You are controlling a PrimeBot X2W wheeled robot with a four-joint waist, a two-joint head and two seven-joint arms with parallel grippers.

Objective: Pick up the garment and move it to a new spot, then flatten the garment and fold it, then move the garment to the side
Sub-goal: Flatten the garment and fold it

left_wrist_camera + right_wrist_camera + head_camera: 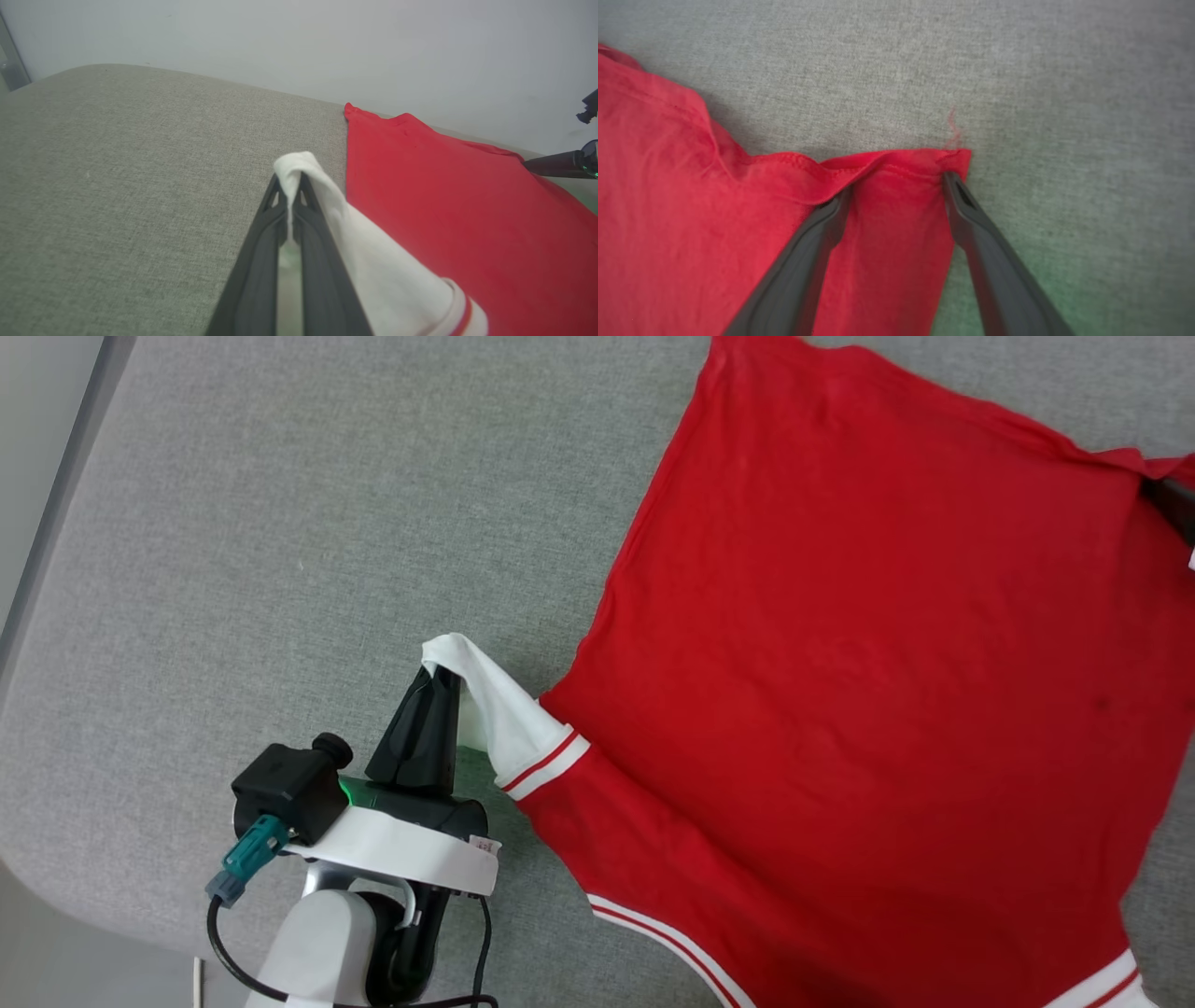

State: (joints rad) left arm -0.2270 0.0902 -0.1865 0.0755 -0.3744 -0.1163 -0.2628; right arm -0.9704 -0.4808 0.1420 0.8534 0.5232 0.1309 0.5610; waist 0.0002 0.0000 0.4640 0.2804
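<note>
My right gripper will pick up the red shirt by the hem corner [948, 168] next, because the shirt's hem stands up in a loose fold [844, 176].
The garment [868, 681], a red shirt with white striped-trim sleeves, lies spread with its plain side up over the right half of the grey surface. My left gripper [439, 677] is shut on the tip of its white sleeve [504, 714], lifting it off the surface; in the left wrist view the white cloth [299, 172] is pinched between the fingertips. My right gripper [896, 184] stands open over a hem corner of the garment [896, 224], one finger [822, 233] on the red cloth and the other at its edge. Nothing is pinched there.
The grey fabric surface [308, 551] stretches bare to the left of the shirt, with its rounded edge [56, 887] at the lower left. A pale wall [327, 42] rises behind it.
</note>
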